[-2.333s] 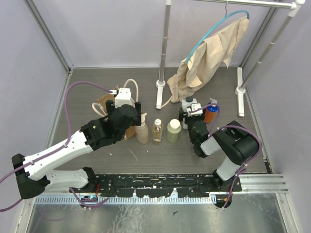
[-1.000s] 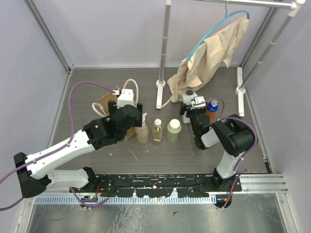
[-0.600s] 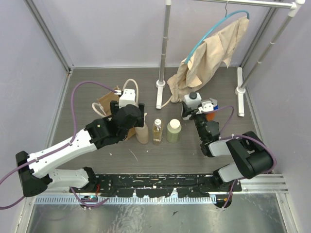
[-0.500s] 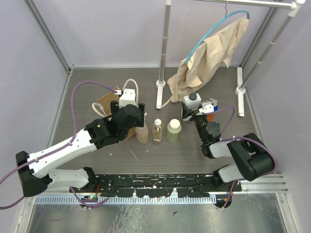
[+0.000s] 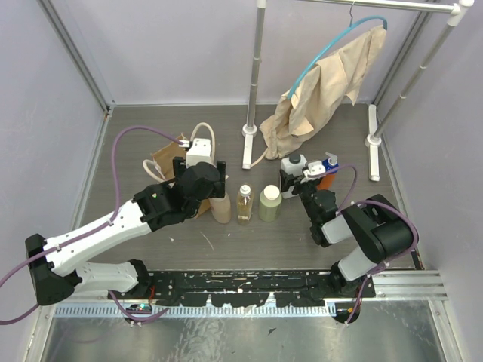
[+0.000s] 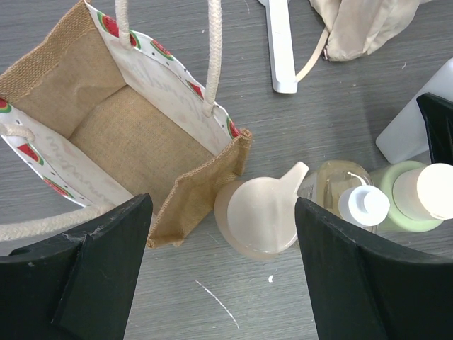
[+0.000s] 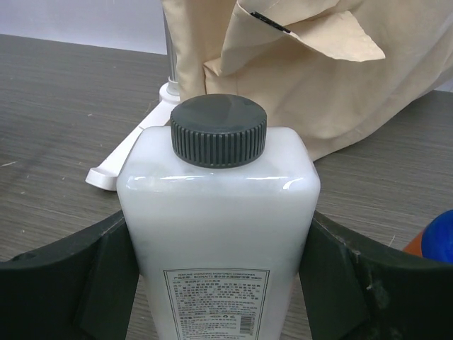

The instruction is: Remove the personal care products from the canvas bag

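Observation:
The white bottle [image 7: 218,241] is upright with its base low at flat ground beside the olive-green bottle, so it is now time to open my right gripper.
The canvas bag [image 5: 167,158] stands open at the left, and in the left wrist view the canvas bag [image 6: 127,138] shows burlap and a white lining printed with watermelons inside. Beside it stand three personal care products: a tan bottle [image 5: 220,207] with peach cap [image 6: 260,214], a slim amber bottle [image 5: 244,204] and an olive-green bottle [image 5: 270,202]. My left gripper [image 5: 199,168] hovers open over the bag's edge and the tan bottle, holding nothing. The white flat-sided bottle [image 7: 218,241] with dark cap [image 7: 218,130] sits upright between my right gripper's [image 7: 221,273] fingers, which press on both its sides.
An orange bottle with a blue cap [image 5: 327,175] stands just right of the white bottle. Behind hang a beige cloth [image 5: 324,90] on a teal hanger and the rack's white feet [image 5: 249,130], [image 5: 372,139]. Purple walls close in the sides.
The right arm tipped the white bottle up and to the right, then brought it back down upright near the orange bottle. The left arm stayed almost still.

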Tool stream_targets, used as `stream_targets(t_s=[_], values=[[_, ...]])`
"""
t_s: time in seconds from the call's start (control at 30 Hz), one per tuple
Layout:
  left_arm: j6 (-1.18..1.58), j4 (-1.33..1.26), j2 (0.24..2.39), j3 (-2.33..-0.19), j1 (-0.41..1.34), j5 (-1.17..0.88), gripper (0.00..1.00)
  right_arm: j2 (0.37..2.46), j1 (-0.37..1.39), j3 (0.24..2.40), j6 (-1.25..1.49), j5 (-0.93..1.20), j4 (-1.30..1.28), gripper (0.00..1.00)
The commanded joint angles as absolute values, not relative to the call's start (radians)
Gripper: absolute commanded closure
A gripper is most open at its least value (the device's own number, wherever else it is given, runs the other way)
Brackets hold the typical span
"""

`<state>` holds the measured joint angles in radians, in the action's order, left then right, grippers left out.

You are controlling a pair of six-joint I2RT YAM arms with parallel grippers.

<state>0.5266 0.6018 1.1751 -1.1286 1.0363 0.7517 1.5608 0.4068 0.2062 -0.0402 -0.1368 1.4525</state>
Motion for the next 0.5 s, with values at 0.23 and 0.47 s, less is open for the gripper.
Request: stream_targets(t_s=[0.23,0.47], values=[[0.538,0.567,1.155,-1.121,1.038,0.771,0.12,1.43,0.412,0.176,-0.038,-0.139,1.698,0.25],[0.534,0.568,1.11,-1.12,1.037,0.798,0.12,1.137,0.453,0.24,-0.109,-0.201,1.368,0.06]])
